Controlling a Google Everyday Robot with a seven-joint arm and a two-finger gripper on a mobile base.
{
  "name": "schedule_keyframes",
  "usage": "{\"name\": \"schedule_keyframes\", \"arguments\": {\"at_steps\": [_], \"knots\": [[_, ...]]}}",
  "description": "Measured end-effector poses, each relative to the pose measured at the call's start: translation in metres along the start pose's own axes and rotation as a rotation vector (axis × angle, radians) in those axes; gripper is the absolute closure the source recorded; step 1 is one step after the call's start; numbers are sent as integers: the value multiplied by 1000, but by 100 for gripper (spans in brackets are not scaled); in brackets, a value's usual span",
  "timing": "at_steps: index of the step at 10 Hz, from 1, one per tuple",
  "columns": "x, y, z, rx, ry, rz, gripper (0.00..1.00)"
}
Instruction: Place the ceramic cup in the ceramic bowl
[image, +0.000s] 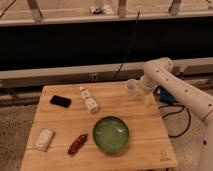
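Note:
My gripper will next grab the ceramic cup by its upright body (132, 91) to put it in the green bowl.
The ceramic cup (132, 89), small and off-white, stands upright on the wooden table (145, 125) near its back right corner. My gripper (140, 90) is at the end of the white arm, right beside the cup on its right side and at the cup's height, open. The ceramic bowl (110, 134), wide with a glossy green inside, sits toward the table's front, well below and left of the cup. Nothing lies in the bowl.
A white labelled bottle (89, 99) lies left of the cup. A black phone (60, 101) sits at the back left; a pale packet (44, 139) and a reddish snack bag (77, 143) lie at the front left. Cables and a blue object (165, 96) are off the right edge.

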Motion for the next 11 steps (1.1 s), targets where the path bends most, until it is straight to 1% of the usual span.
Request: {"name": "schedule_keyframes", "arguments": {"at_steps": [5,10,11], "knots": [[-5,-2,11,-20,-3,-9,20],[-12,-1,16,-30,0,-19,20],[-14,-1,17,-31,0,-21,22]]}}
